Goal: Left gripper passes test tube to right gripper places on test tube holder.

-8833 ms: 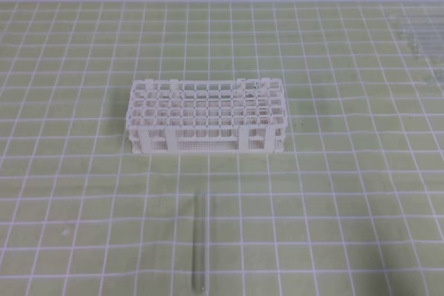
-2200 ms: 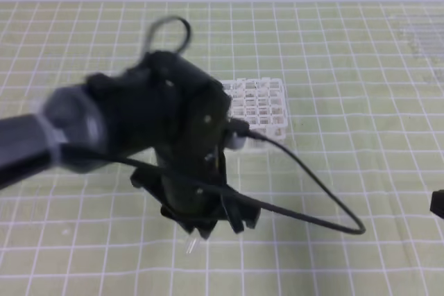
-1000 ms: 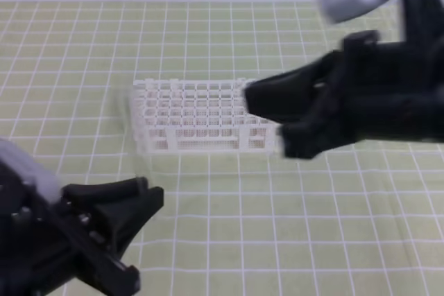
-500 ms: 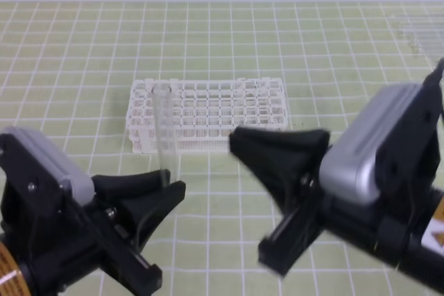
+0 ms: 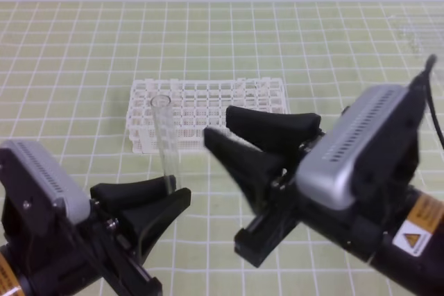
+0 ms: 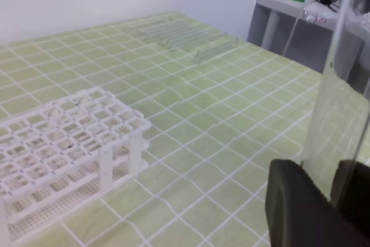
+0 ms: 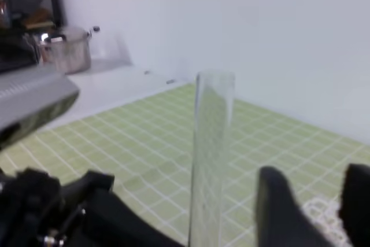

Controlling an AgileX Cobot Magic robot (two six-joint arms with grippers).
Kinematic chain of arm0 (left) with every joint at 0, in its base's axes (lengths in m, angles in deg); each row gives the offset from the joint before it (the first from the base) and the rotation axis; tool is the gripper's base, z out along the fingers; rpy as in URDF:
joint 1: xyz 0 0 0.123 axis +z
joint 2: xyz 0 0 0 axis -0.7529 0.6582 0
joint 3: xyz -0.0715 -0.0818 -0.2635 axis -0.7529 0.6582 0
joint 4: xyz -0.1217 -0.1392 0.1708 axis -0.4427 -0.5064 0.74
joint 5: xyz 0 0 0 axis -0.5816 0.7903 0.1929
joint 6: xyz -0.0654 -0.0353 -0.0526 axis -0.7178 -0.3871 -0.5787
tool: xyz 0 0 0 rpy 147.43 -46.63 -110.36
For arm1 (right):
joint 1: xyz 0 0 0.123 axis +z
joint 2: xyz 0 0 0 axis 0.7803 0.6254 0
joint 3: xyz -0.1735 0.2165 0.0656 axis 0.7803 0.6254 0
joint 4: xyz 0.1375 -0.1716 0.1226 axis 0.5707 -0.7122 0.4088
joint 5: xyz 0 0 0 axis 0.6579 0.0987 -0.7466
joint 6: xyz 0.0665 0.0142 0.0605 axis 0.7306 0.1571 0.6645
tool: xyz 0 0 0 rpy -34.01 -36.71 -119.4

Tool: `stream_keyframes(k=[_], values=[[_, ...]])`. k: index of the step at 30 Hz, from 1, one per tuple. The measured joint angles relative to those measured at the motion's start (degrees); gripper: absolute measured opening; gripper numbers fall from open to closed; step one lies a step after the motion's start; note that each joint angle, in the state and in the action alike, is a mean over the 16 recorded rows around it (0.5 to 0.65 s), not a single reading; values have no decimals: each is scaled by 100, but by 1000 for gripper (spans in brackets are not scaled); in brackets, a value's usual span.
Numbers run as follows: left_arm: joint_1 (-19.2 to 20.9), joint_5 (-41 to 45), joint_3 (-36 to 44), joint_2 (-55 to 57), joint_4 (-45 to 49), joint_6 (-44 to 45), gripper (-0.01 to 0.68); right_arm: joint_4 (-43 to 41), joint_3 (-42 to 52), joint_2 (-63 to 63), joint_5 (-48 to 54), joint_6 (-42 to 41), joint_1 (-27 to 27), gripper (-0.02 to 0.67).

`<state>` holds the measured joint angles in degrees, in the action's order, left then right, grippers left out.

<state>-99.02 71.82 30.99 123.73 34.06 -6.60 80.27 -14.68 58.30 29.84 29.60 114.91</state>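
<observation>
To place the test tube, my right gripper next needs to take hold of the test tube's bare upper part (image 5: 163, 116) (image 7: 213, 105), since my left gripper's fingers cover the test tube's bottom end.
My left gripper (image 5: 177, 190) at the lower left is shut on the bottom end of the clear test tube (image 5: 164, 140), which stands upright in front of the left end of the white test tube holder (image 5: 208, 105). From the right, my right gripper (image 5: 217, 124) reaches in with its jaws spread. Its tips are a short way right of the tube and not touching it. The left wrist view shows the tube (image 6: 341, 85) rising between black fingers (image 6: 300, 206), with the holder (image 6: 63, 143) on the mat. In the right wrist view the tube (image 7: 211, 154) stands left of the open fingers (image 7: 277, 201).
A green mat with a white grid (image 5: 83, 53) covers the table. A row of faint transparent test tubes lies at the far right back and also shows in the left wrist view. A metal pot (image 7: 63, 50) sits on a side surface.
The right gripper has opened its jaws and moved left toward the tube. The left gripper has shifted slightly with the tube still held upright.
</observation>
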Motion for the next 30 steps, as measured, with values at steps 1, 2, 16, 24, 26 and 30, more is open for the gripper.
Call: stream_keyframes(k=[1, 2, 16, 24, 26, 30], values=[[0, 0, 0, 0, 6, 0, 94, -11, 0, 34, -51, 24, 0, 212], [0, -8, 0, 0, 15, 0, 94, -25, 0, 67, -100, 53, 0, 237], [2, -101, -1, 0, 133, -8, 69, -330, -260, 501, -505, 604, 0, 391], [5, -54, -1, 0, 197, -16, 54, -494, -524, 783, -328, 743, 6, 392], [5, -27, -1, 0, 218, -15, 45, -528, -565, 820, -261, 767, 9, 392], [6, 57, -1, 0, 258, -16, 49, -582, -609, 826, -112, 772, 14, 392]])
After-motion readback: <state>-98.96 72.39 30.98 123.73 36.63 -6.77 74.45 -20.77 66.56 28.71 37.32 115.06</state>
